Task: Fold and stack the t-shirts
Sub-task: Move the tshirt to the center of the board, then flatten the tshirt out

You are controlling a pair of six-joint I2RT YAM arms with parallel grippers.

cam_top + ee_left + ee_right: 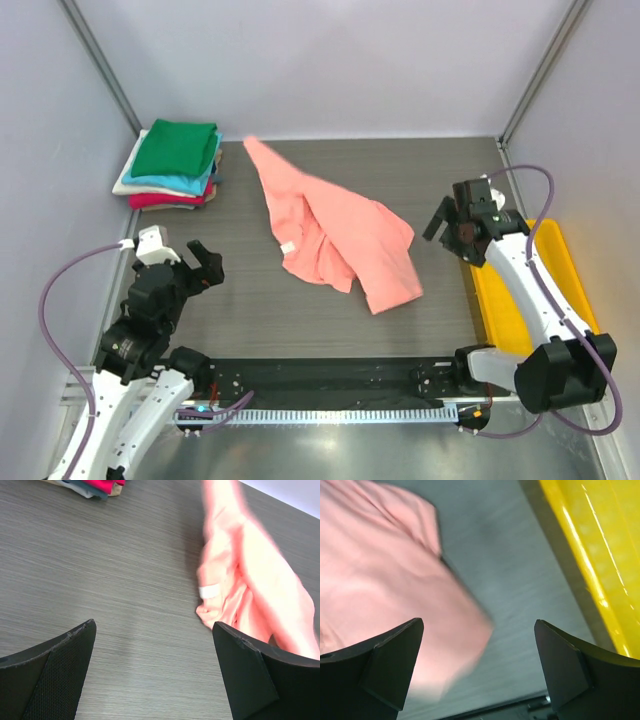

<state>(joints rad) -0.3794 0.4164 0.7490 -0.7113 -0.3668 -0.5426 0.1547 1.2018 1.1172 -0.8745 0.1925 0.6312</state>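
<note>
The right gripper grabs the salmon-pink t-shirt (335, 230) at its loose near corner next. That edge of the t-shirt is then free to stretch and spread for folding.
A salmon-pink t-shirt (335, 230) lies crumpled and unfolded in the middle of the table, its white neck label (288, 247) near its left edge. It also shows in the left wrist view (250, 575) and the right wrist view (380, 580). A stack of folded t-shirts (175, 165), green on top over teal, cream and red-pink, sits at the back left. My left gripper (196, 264) is open and empty, left of the pink shirt. My right gripper (450, 222) is open and empty, just right of the shirt.
A yellow plastic bin (535, 290) stands at the right edge of the table, also in the right wrist view (600, 545). Grey walls enclose the table at the back and sides. The arm bases and a black rail (320, 380) run along the near edge.
</note>
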